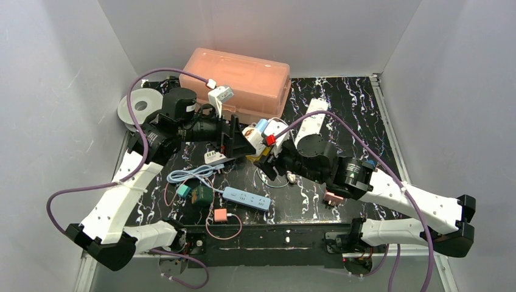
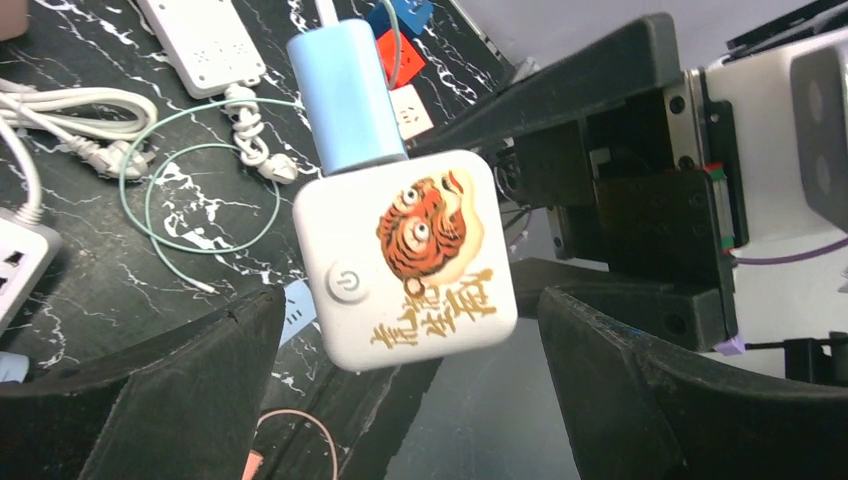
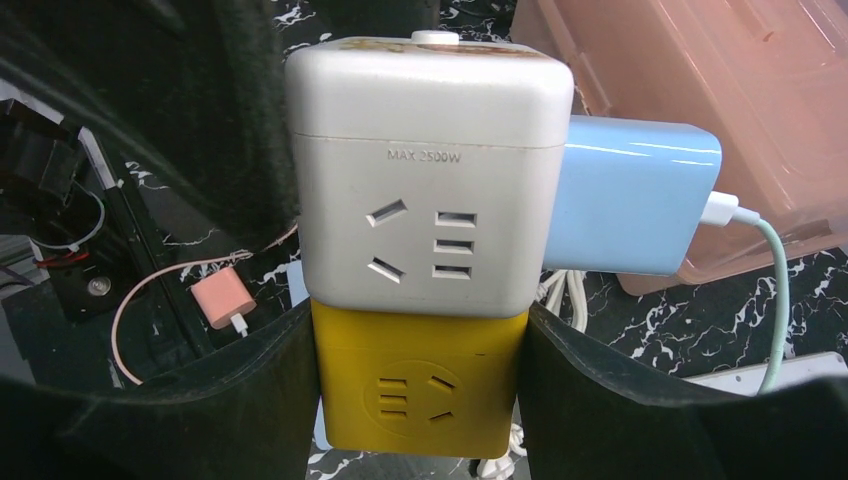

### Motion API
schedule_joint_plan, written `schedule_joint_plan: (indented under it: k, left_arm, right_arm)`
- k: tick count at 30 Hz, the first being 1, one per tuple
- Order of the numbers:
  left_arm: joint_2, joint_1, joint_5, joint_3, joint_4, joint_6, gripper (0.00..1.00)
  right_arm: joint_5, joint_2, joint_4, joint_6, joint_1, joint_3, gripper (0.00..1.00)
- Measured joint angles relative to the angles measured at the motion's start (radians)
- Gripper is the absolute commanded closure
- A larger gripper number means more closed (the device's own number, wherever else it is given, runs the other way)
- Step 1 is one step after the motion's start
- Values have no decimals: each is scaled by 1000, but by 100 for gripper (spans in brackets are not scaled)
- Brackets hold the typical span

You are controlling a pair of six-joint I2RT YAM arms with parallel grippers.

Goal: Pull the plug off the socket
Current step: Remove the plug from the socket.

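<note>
The left gripper grabs the plug-free sides of the white cube point(image 3: 430, 182) next, leaving yellow cube and light blue plug point(image 3: 630, 195) free to pull.
A white socket cube point(image 3: 430, 180) with a tiger picture point(image 2: 405, 260) sits stacked on a yellow socket cube point(image 3: 420, 385). A light blue plug point(image 3: 630, 195) with a pale green cable point(image 3: 775, 290) is plugged into the white cube's side; it also shows in the left wrist view point(image 2: 345, 95) and the top view point(image 1: 261, 126). My right gripper point(image 3: 420, 345) is shut on the yellow cube and holds the stack above the table point(image 1: 268, 159). My left gripper point(image 2: 410, 320) is open, with one finger on each side of the white cube and gaps between them point(image 1: 243, 143).
A pink lidded box point(image 1: 237, 76) stands at the back. A white tape roll point(image 1: 140, 108) lies at the back left. A blue power strip point(image 1: 246, 199), a white power strip point(image 1: 213, 158), a pink charger point(image 1: 220, 215) and loose cables lie below the grippers.
</note>
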Motion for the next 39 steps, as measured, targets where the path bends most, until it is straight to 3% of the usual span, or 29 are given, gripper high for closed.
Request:
schedule_joint_plan:
  k: [15,17,24,26,28,36,39]
  left_arm:
    - [0,-14,-100,-27,38,11,4]
    - [0,-18,-110,-27,38,11,13]
    - [-3,-29,-120,-28,53,3,68]
    - [-5,-30,-124,-28,58,-3,72]
    - [-5,-30,-129,-28,58,-3,71]
    - [-6,-26,-144,-28,55,-2,37]
    - [-9,-24,-151,-28,59,-5,35]
  right_arm:
    - [51,38,49,-36,34,6,99]
    - [57,43,61,-42,34,7,99]
    - [82,59,78,-49,36,8,99]
    - [91,68,91,-51,35,8,99]
    - [95,75,101,-49,35,8,99]
    - [101,91,121,-44,34,8,99]
    - [101,94,133,-43,34,8,99]
